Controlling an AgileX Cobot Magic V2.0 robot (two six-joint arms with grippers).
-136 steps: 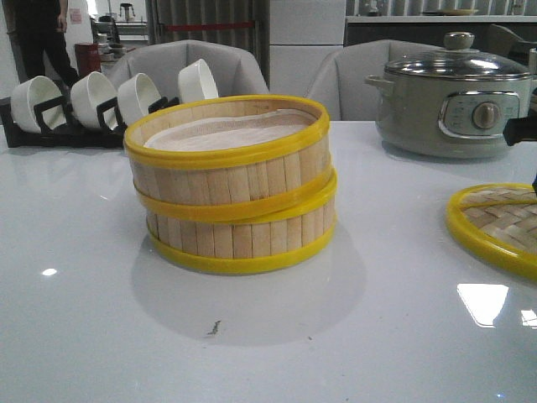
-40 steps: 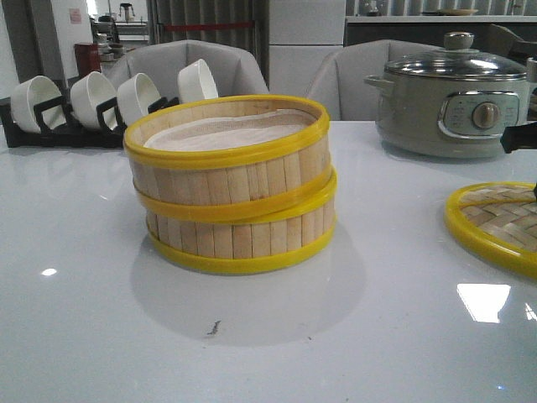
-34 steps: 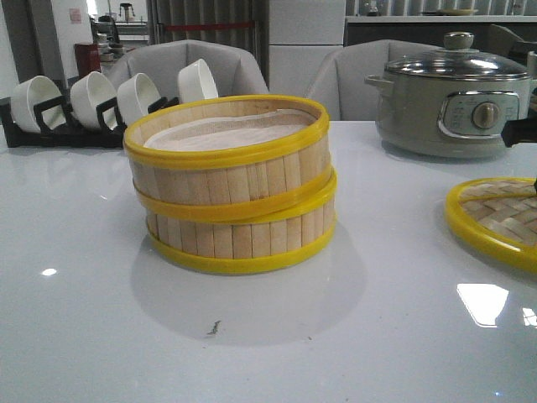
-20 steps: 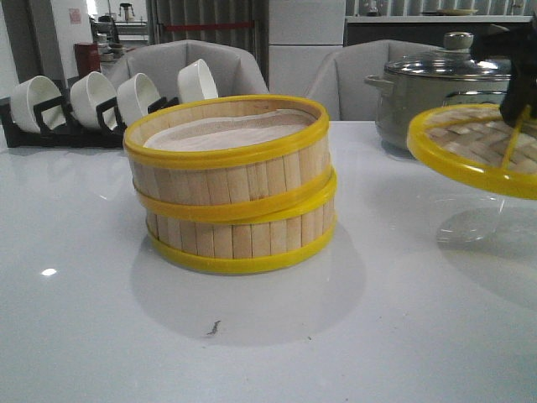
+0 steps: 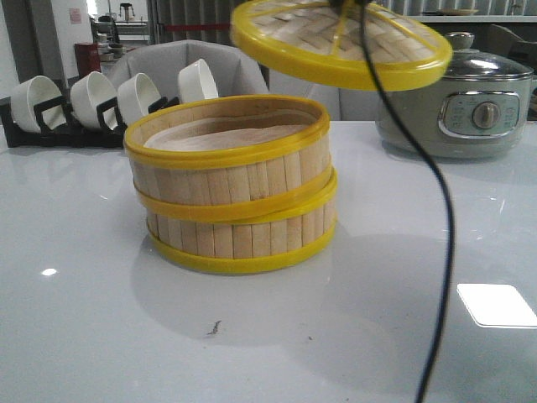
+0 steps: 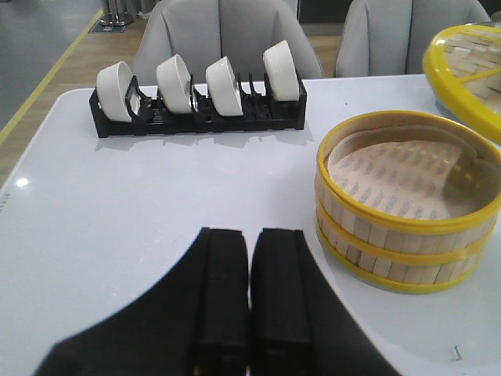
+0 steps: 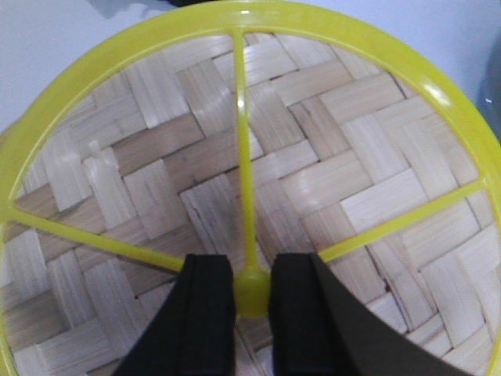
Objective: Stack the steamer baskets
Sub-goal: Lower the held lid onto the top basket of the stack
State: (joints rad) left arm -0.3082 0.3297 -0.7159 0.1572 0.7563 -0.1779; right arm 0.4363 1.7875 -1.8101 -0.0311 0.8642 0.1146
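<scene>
My right gripper should keep holding the lid for now, since in the front view the woven lid (image 5: 336, 38) hangs tilted above and beyond the upper basket's rim (image 5: 231, 155). It needs to move about 11 cm across, over the upper basket, and about 7 cm down first, then let go of the lid.
Two steamer baskets (image 5: 231, 180) with pale slat walls and yellow rims stand stacked on the white table, a white liner inside the upper one; they also show in the left wrist view (image 6: 403, 200). My right gripper (image 7: 252, 294) is shut on the yellow centre knob of the flat woven bamboo lid (image 7: 235, 157). In the front view the lid (image 5: 336, 38) hangs tilted in the air above and to the right of the stack; the gripper itself is hidden there. My left gripper (image 6: 249, 243) is shut and empty, high over the table left of the stack.
A black rack with several white bowls (image 5: 92, 101) stands at the back left, also in the left wrist view (image 6: 196, 90). A grey electric pot with glass lid (image 5: 457, 101) stands at the back right. A black cable (image 5: 440, 218) hangs down on the right.
The right gripper has lifted the woven lid off the table at the right and carried it up and leftward, to above the stack. The stack has not moved.
</scene>
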